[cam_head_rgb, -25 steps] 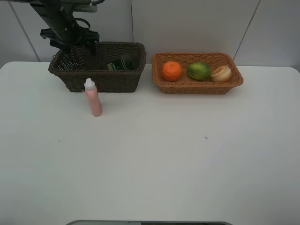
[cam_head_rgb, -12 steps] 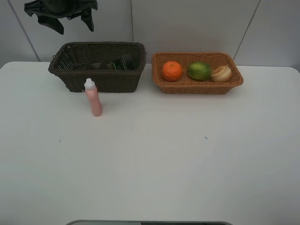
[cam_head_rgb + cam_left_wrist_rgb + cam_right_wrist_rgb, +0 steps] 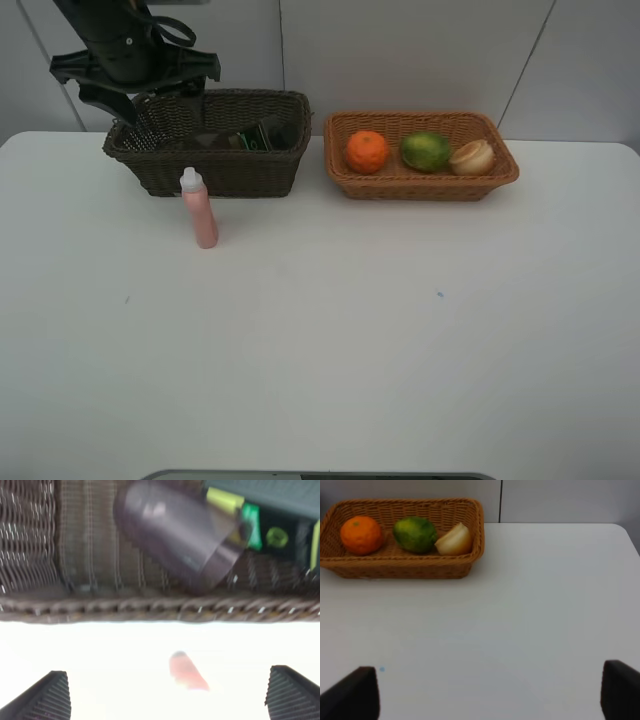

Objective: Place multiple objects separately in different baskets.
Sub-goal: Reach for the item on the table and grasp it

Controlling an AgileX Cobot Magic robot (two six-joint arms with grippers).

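Observation:
Next, my left gripper grabs the slim pink bottle by its capped top (image 3: 192, 182) to place the bottle in the dark brown basket.
The slim pink bottle (image 3: 202, 212) (image 3: 187, 672) stands upright on the table, just in front of the dark brown basket (image 3: 225, 172) (image 3: 150, 607). Inside that basket lie a translucent dark purple-grey cup (image 3: 175, 535), on its side, and a dark box with green and yellow markings (image 3: 262, 135) (image 3: 270, 510). My left gripper (image 3: 150, 98) (image 3: 169, 695) hovers open over the basket's left end, holding nothing. The orange-tan basket (image 3: 420, 187) (image 3: 400, 567) holds the orange (image 3: 367, 151) (image 3: 361, 535), the green fruit (image 3: 425, 151) (image 3: 415, 534) and the cream-white onion half (image 3: 472, 157) (image 3: 454, 540). My right gripper (image 3: 485, 692) is open and empty, above the table in front of that basket.
The white table (image 3: 350, 330) runs wide in front of both baskets. A white panelled wall (image 3: 400, 50) rises directly behind them. The right arm does not show in the high view.
The left arm rose clear above the dark basket, then came back over its left end. Baskets, fruit and bottles have stayed where they were.

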